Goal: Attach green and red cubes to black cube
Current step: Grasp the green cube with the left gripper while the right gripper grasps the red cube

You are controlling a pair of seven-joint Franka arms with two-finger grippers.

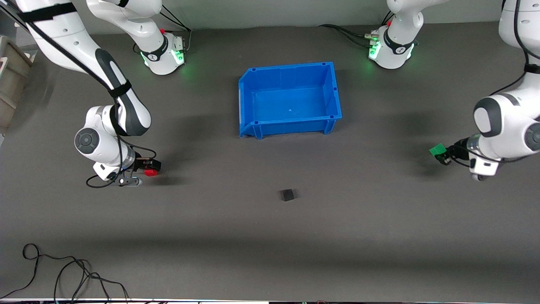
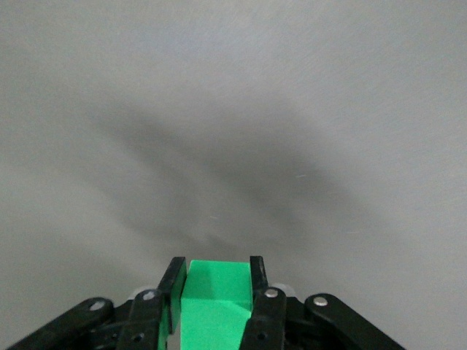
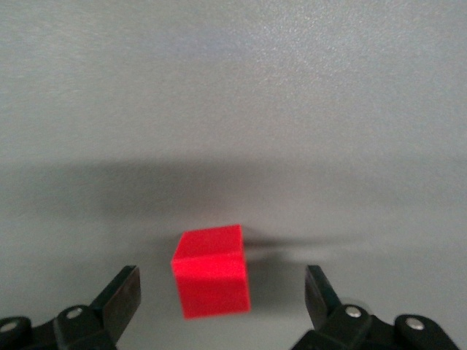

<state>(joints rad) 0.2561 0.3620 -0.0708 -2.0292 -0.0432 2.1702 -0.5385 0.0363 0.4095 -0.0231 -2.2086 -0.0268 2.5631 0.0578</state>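
Note:
I need to grab the red cube by its opposite sides with my right gripper next, so that its front side stays free to attach to the black cube [image 1: 288, 194].
The black cube [image 1: 288, 194] lies alone on the dark table, nearer to the front camera than the blue bin. My left gripper [image 1: 441, 154] is shut on the green cube [image 1: 437, 149] and holds it a little above the table at the left arm's end. In the left wrist view the green cube [image 2: 215, 295] sits tight between the fingers of the left gripper [image 2: 215, 273]. My right gripper [image 1: 148, 167] is low at the right arm's end, open around the red cube [image 1: 150, 172]. In the right wrist view the red cube [image 3: 210, 271] rests on the table between the spread fingers of the right gripper [image 3: 222, 290], touching neither.
An open blue bin [image 1: 247, 99] stands mid-table between the two arm bases. A loose black cable [image 1: 63, 270] lies near the front edge at the right arm's end. A beige box [image 1: 10, 80] stands at the table's edge there.

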